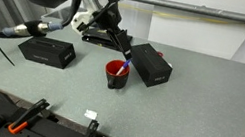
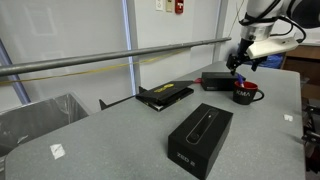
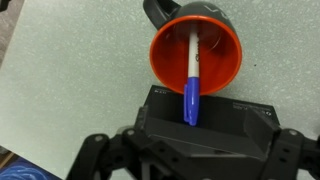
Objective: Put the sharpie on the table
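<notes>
I should lower my gripper before closing on the sharpie [image 3: 191, 75]; its blue cap barely reaches the line between my open fingers.
The sharpie [image 3: 191, 75], a slim blue marker with its blue cap up, stands leaning inside the red mug [image 3: 225, 55]. The mug stands on the grey speckled table [image 3: 70, 60]. In both exterior views the mug [image 1: 115, 74] [image 2: 245, 94] shows with the sharpie's tip [image 1: 123, 68] poking out of it. My gripper [image 1: 117, 41] [image 2: 243, 63] hangs just above the mug. In the wrist view its fingers [image 3: 195, 160] are spread wide at the bottom edge, open and empty, apart from the sharpie.
A black box [image 1: 151, 64] [image 2: 200, 138] lies right beside the mug. Another black box [image 1: 46, 51] [image 2: 220, 78] and a flat black item [image 1: 100, 38] [image 2: 165, 94] lie nearby. Orange-handled clamps [image 1: 28, 113] sit at the table's front edge.
</notes>
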`<state>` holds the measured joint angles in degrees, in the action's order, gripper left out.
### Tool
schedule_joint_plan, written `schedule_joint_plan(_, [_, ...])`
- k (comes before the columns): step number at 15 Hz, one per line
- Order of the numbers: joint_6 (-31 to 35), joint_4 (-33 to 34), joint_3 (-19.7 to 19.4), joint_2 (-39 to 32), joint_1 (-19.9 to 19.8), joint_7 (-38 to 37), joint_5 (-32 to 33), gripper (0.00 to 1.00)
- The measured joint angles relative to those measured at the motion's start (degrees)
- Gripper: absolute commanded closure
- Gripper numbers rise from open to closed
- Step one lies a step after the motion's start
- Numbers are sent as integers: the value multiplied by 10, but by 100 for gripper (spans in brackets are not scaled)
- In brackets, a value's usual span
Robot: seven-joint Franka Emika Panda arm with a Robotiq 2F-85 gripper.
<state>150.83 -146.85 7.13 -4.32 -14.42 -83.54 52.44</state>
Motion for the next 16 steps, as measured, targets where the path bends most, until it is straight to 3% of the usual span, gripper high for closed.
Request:
schedule_joint_plan(4, [-1, 26, -8, -42, 0, -22, 23, 0])
schedule_joint_plan(5, [-1, 29, -10, -49, 0, -23, 25, 25])
schedule_joint_plan(7, [-1, 34, -11, -60, 0, -24, 26, 34])
schedule_joint_plan(15, [-1, 42, -16, -69, 0, -26, 40, 99])
schedule_joint_plan(16, [-1, 42, -17, -68, 0, -26, 41, 100])
